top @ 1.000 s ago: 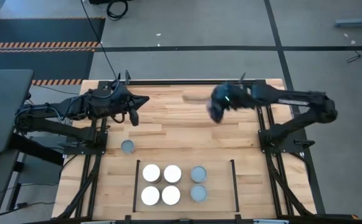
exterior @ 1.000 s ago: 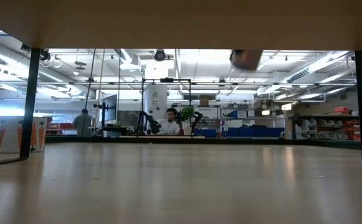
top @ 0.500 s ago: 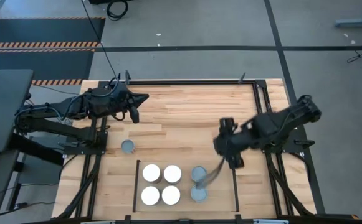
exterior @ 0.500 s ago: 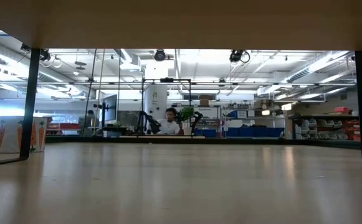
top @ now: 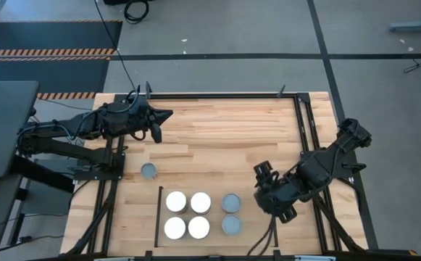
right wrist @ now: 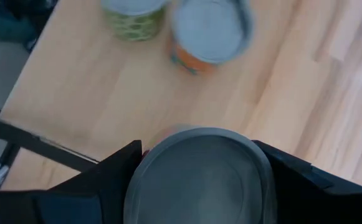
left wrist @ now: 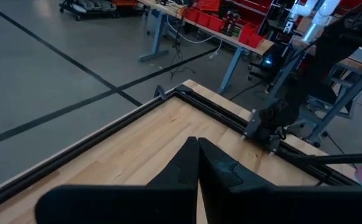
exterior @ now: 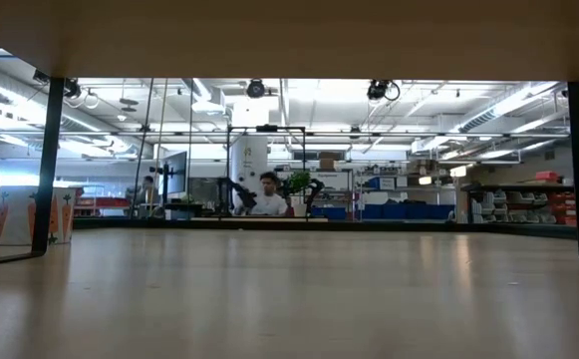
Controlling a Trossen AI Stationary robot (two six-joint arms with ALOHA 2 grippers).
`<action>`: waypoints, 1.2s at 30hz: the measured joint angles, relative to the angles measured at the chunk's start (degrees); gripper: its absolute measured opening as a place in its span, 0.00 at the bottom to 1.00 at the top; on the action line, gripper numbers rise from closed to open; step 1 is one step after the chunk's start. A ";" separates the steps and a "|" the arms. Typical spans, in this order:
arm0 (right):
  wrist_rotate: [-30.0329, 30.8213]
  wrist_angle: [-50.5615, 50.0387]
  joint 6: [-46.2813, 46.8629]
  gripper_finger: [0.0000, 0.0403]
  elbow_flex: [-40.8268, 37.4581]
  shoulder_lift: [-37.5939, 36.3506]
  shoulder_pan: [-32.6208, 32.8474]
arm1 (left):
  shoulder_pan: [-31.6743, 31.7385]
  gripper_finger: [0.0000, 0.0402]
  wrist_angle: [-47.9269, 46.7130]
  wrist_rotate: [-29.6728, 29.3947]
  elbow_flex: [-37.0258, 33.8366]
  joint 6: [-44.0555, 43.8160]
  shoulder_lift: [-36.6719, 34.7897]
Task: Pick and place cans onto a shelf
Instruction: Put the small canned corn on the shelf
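The grey-topped can is hanging high above the pale shelf by the shelf's black bar, so my right gripper needs to keep holding it for now. I should lower it about 5 cm and move it about 3 cm toward the other grey-topped cans on the shelf first, then let go once it stands on the shelf.
The shelf [top: 252, 217] is a pale panel between two black rails at the table's near edge. On it stand four white-topped cans [top: 188, 215] and two grey-topped cans [top: 231, 214], all upright on their bases. Another grey-topped can [top: 148, 171] stands on the tabletop left of the shelf. My right gripper [top: 269, 194] is over the shelf's right rail, shut on a grey-topped can [right wrist: 199, 180]. The two shelf cans show beyond it in the right wrist view [right wrist: 210, 28]. My left gripper [top: 156, 125] waits at the far left, shut and empty. My right gripper pinches the grey-topped can by its round side wall [right wrist: 144, 169] between the two fingers [right wrist: 115, 174], one on each side. The fingers come from above, pointing down. The can is upright, its top toward the wrist camera; whether its base touches the shelf I cannot tell.
The shelf's right rail [top: 272, 217] runs under my right gripper; the left rail [top: 158, 216] is beside the white-topped cans. Bare plank tabletop [top: 224, 138] lies in the middle and far part. A person [exterior: 267, 192] is in the room behind.
My right gripper has swept from the table's far middle toward the near edge and now stands over the shelf's right side, near the two grey-topped cans, carrying its can with it.
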 joint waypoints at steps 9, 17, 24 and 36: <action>0.98 6.88 -13.24 0.71 -0.25 2.22 2.86 | -0.20 0.02 -3.26 0.32 0.04 0.08 0.00; -0.56 7.45 -9.09 0.71 -0.47 2.32 3.56 | -0.17 0.02 -8.56 0.59 0.04 0.11 0.00; -1.11 10.15 -4.50 0.71 -5.33 2.37 1.10 | -0.17 0.02 -8.50 0.60 0.04 0.13 0.00; -4.31 14.09 -2.02 0.72 -9.58 2.37 -1.55 | -0.17 0.02 -8.42 0.61 0.04 1.51 0.00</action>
